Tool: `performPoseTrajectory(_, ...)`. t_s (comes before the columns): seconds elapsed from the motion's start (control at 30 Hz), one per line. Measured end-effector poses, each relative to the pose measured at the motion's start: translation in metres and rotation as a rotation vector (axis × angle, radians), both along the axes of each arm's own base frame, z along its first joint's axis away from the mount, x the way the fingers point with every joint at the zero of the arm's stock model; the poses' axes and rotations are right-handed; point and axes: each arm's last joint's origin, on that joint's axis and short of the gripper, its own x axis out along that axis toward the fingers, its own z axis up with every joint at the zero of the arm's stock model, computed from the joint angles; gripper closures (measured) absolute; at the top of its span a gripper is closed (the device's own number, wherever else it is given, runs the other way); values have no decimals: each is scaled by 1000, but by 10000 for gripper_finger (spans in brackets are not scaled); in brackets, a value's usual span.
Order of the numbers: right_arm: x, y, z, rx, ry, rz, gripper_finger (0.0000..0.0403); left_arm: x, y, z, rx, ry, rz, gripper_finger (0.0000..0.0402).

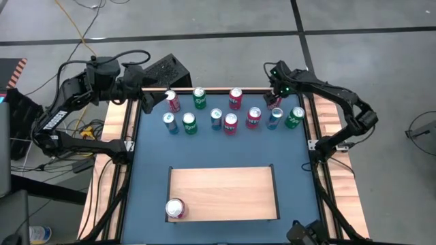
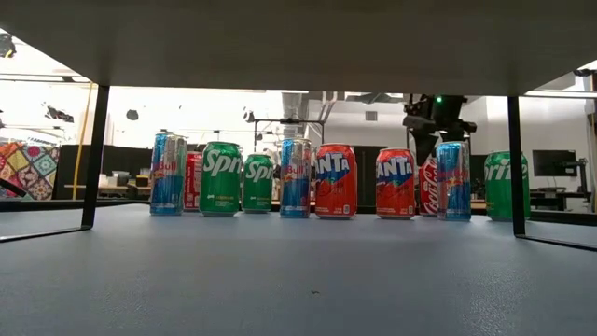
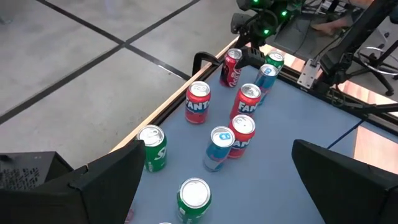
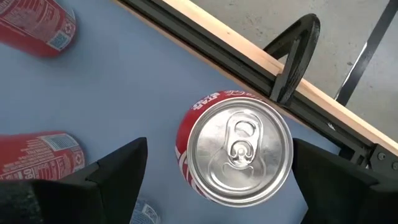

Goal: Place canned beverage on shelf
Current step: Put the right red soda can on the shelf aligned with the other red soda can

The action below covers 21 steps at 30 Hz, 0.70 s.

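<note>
I should next use my right gripper to take hold of the can by its side under the can's rim [image 1: 275,105], so I can set the Coca-Cola can on the shelf [image 1: 225,194].
Several cans stand upright in a loose row [image 1: 230,122] on the blue table's far half. My right gripper [image 1: 274,99] is open above a red Coca-Cola can [image 4: 239,155] at the far right. Its fingers [image 4: 118,177] stand on either side of the can's top, and I see no touch. My left gripper [image 1: 154,102] is open at the far left, beside a red can [image 1: 172,102]. The shelf [image 1: 225,194], a pale wooden board, stands in the near half. A red can [image 1: 176,209] stands on its near left corner.
The striped wooden frame with black rails [image 1: 129,122] borders the table, close behind the Coca-Cola can [image 4: 249,62]. In the low view the shelf's underside [image 2: 298,37] spans overhead on thin black legs [image 2: 93,159]. Most of the shelf's top [image 1: 238,190] is bare.
</note>
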Motion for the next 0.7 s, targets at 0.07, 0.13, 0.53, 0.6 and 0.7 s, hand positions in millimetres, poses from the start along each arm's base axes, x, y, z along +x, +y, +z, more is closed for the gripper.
performPoseTrajectory(0.07, -1, -2, 0, -7, -13, -4, 35, 0, 0, 0, 1, 0, 0, 10)
performPoseTrajectory(0.13, -1, -3, 1, -8, -20, -3, 42, 0, 0, 0, 1, 0, 0, 10)
performPoseTrajectory(0.53, -1, -3, 1, -13, -10, -6, 126, 0, 0, 0, 18, 11, -8, 10)
performPoseTrajectory(0.6, -2, -3, 1, -17, -7, -11, 140, 0, 0, 0, 18, 11, -8, 10)
performPoseTrajectory(0.7, -2, -3, 1, -22, -4, -14, 167, 0, 0, 0, 18, 11, -8, 10)
